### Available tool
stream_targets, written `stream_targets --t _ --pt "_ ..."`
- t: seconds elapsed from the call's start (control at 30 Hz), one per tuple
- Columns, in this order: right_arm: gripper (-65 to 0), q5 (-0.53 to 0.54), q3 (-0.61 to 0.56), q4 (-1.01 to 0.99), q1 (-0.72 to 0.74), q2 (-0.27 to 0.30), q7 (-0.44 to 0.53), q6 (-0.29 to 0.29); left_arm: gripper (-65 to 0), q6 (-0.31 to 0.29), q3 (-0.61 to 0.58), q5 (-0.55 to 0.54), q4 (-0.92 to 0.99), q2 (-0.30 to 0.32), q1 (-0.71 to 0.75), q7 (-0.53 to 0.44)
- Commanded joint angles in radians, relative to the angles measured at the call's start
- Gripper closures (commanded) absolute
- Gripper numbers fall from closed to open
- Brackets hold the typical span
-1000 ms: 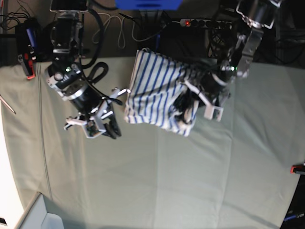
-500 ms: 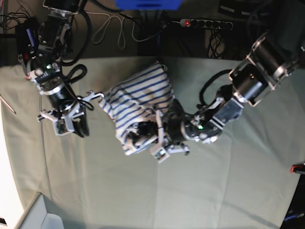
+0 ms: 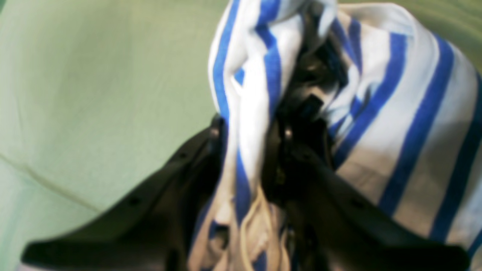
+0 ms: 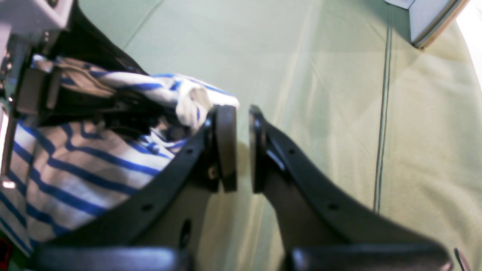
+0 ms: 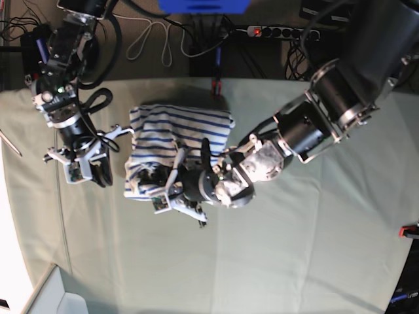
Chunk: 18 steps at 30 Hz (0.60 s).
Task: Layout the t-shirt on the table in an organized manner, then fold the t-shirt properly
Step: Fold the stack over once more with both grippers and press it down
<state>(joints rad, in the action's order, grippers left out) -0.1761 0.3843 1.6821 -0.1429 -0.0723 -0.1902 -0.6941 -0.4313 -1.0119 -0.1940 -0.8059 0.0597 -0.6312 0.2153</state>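
Note:
The pinched striped fabric rests low on the heap in the base view and the t-shirt fold would lie there, so it is time for my left gripper to open.
The white t-shirt (image 5: 180, 131) with blue stripes lies bunched in a heap on the grey-green table (image 5: 294, 261), left of the middle. My left gripper (image 5: 171, 195) reaches across from the right and is shut on a fold at the heap's near edge. In the left wrist view the striped fabric (image 3: 395, 113) is pinched between the black fingers (image 3: 320, 180) of the gripper (image 3: 248, 131). My right gripper (image 5: 98, 173) is just left of the heap, apart from it. In the right wrist view it (image 4: 243, 146) is shut with a narrow gap and holds nothing, with the shirt (image 4: 75, 177) beside it.
A white box corner (image 5: 59, 297) sits at the table's near left and shows in the right wrist view (image 4: 433, 19). Red clamps mark the right edge (image 5: 409, 230) and the left edge (image 5: 40, 98). A power strip (image 5: 281, 31) and cables lie behind the table.
My left arm has swept far to the left across the table, dragging the shirt with it. The shirt has gone from the centre-right to left of the middle. My right gripper moved left and back.

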Motion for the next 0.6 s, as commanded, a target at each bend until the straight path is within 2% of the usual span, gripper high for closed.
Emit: stream_targets --t 0.0,0.03,0.1,0.27,0.37,0.43,0.57 --pt "-4.5 0.022 0.0 0.019 0.009 0.002 0.027 -0.004 -0.6 -0.001 0.006 -0.009 -0.013 -0.004 -0.025 -0.021" --pt "-4.5 0.022 0.0 0.019 0.007 0.002 0.027 -0.004 -0.7 -0.001 0.006 -0.005 -0.013 -0.004 -0.025 -0.02" --pt "-4.5 0.022 0.0 0.019 0.007 0.002 0.027 -0.004 -5.0 -0.001 0.006 -0.003 -0.013 -0.002 -0.025 -0.02" --pt "-4.5 0.022 -0.002 0.019 0.007 0.002 0.027 -0.004 -31.1 0.009 0.006 -0.003 -0.016 0.007 -0.028 -0.02" --pt "-4.5 0.022 -0.003 0.019 0.007 0.002 0.027 -0.004 -43.6 0.005 0.048 -0.003 -0.03 0.019 -0.028 -0.02" --pt "-4.5 0.022 -0.002 0.019 0.006 0.002 0.027 -0.004 -47.4 0.002 0.106 -0.003 -0.05 0.021 -0.023 -0.02" --pt "-4.5 0.022 0.0 0.017 0.004 0.002 0.027 -0.004 -47.7 0.001 0.187 -0.002 -0.091 0.025 -0.022 -0.02"
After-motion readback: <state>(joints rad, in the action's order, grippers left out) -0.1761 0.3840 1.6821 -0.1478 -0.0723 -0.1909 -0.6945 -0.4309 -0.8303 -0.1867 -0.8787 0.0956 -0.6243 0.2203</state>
